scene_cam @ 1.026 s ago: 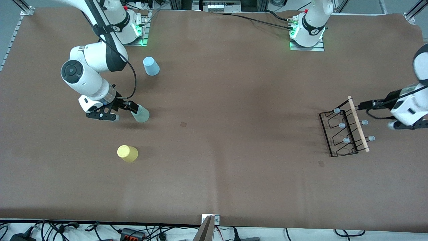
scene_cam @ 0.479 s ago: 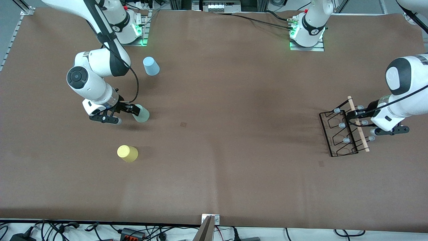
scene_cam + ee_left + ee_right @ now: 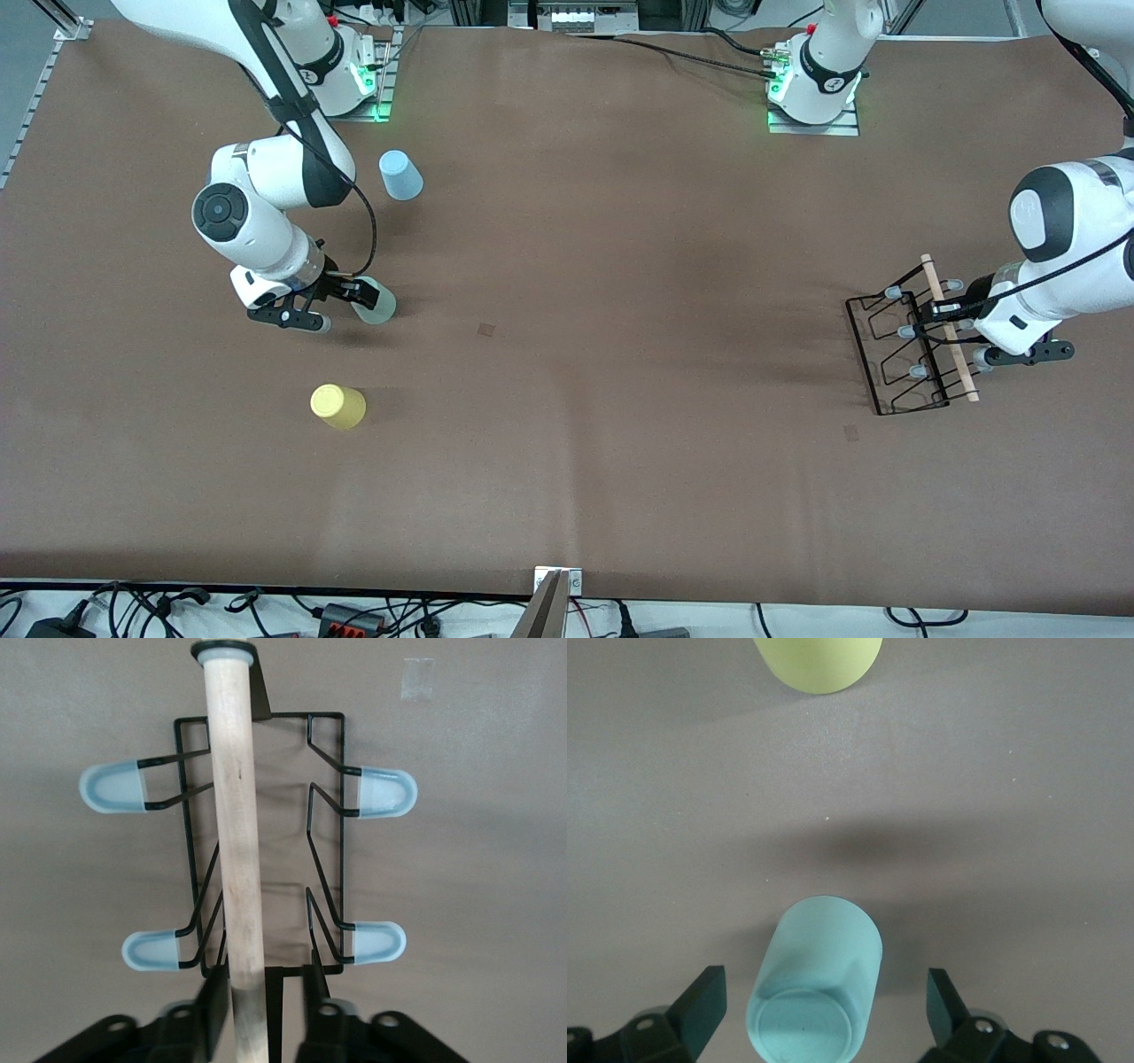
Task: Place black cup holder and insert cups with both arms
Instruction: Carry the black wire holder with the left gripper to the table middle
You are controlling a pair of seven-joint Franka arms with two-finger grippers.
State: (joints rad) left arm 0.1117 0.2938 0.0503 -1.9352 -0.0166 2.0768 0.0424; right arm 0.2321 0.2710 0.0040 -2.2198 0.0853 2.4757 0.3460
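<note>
Next, my right gripper grabs the mint cup by its side near the closed base, to set it on the black cup holder.
The black cup holder stands at the left arm's end of the table; its wooden rod is on top. My left gripper is open and straddles the rod near one end, with one finger close against it. Grey-blue peg tips stick out on both sides. My right gripper is open around the upside-down mint cup, which sits between the fingers in the right wrist view. The yellow cup stands nearer the front camera and the blue cup farther from it.
The yellow cup also shows in the right wrist view. A brown mat covers the table. Cables and a metal bracket lie along its nearest edge. The arm bases stand at the farthest edge.
The left arm swung in and lowered its open gripper over the holder's rod. The right gripper moved down so that its open fingers flank the mint cup.
</note>
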